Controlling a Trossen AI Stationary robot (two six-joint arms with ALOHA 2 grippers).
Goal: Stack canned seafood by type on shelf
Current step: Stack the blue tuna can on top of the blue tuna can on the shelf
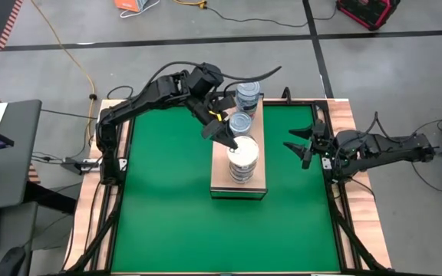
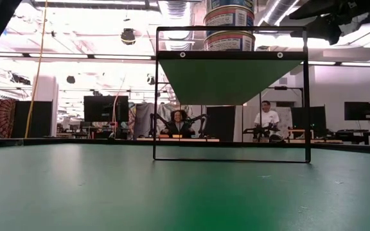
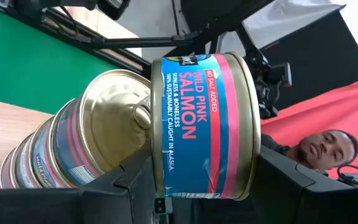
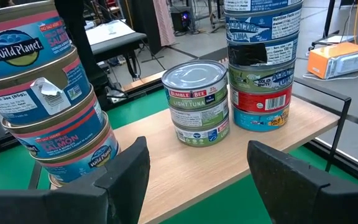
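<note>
The salmon tin's lower rim is over the gold top of the near stack, so my left gripper needs to let go of the salmon tin.
On the shelf, a light-wood board on a black wire frame in the middle of the green mat, stand three stacks of canned seafood. The far one is tall and mixed, the middle one is Bumble Bee tuna, and the near one is salmon tins. My left gripper reaches in from the far left and is shut on a blue-pink salmon tin just over the near stack's gold top. My right gripper is open, raised above the shelf's height at the mat's right edge, its fingers facing the shelf. My left gripper pinches the salmon tin between its two fingers, one at each flat end. The label wall faces the wrist camera. The fingers slant down from the far left. The tin is tilted over the stack; whether its lower rim touches the gold top I cannot tell.
Black frame rails run along the mat's sides. Open green mat lies near and left of the shelf. In the low view only the near stack's tins show above the shelf. People sit in the room beyond.
</note>
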